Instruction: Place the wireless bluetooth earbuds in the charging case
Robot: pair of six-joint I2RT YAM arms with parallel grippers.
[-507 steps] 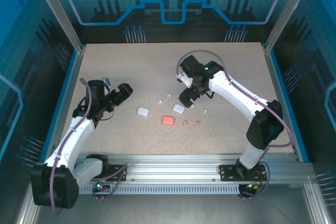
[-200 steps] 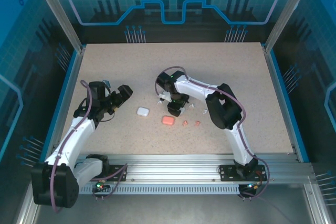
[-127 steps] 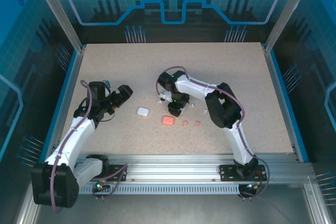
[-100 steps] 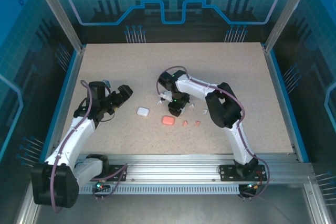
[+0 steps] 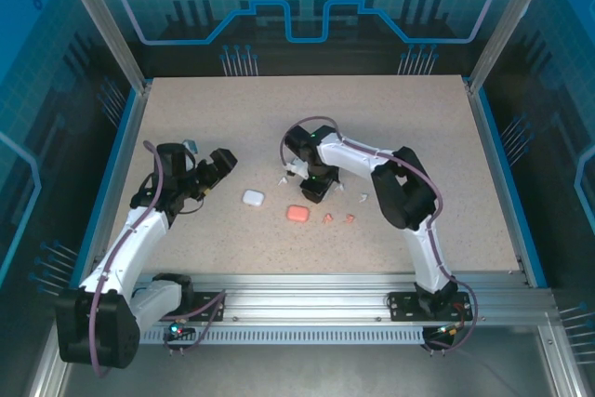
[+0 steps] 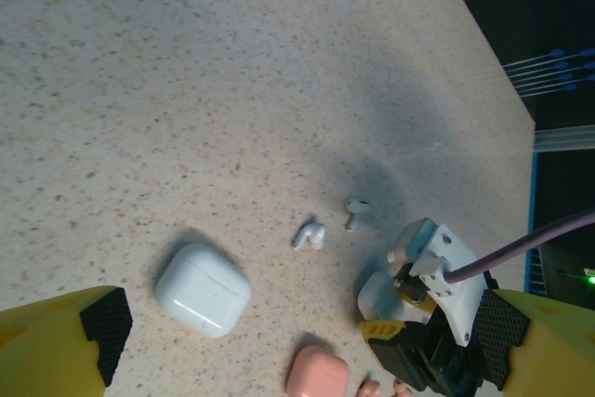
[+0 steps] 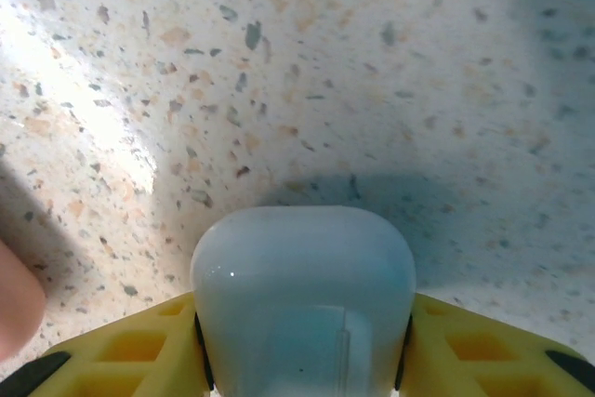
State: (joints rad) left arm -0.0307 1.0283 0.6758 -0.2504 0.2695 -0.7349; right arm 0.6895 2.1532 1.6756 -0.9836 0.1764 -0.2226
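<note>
My left gripper should next grab the white case held in my right gripper, closing across the broad sides of the case's body. The case's lid stays free to open for inserting earbuds.
Two white charging cases and one pink case (image 5: 297, 215) are on the table. One white case (image 5: 253, 198) lies free, also in the left wrist view (image 6: 203, 289). My right gripper (image 5: 316, 190) is shut on the other white case (image 7: 302, 285), its yellow fingers (image 7: 121, 350) pressing both sides, low at the tabletop. Two white earbuds (image 6: 310, 234) (image 6: 354, 209) lie just beyond it. Two more white earbuds (image 5: 363, 197) lie to its right. Two salmon-pink earbuds (image 5: 327, 218) (image 5: 350, 218) rest right of the pink case. My left gripper (image 5: 210, 168) hovers open, left of the free white case.
The speckled tabletop (image 5: 390, 127) is ringed by a blue rim and aluminium posts. The right arm's elbow (image 5: 404, 188) bends over the table just right of the earbuds. The pink case's edge (image 7: 14, 299) sits close beside the right gripper.
The right arm folded in toward the centre, came down on the second white case and holds it, then shifted slightly right. The left arm stayed put.
</note>
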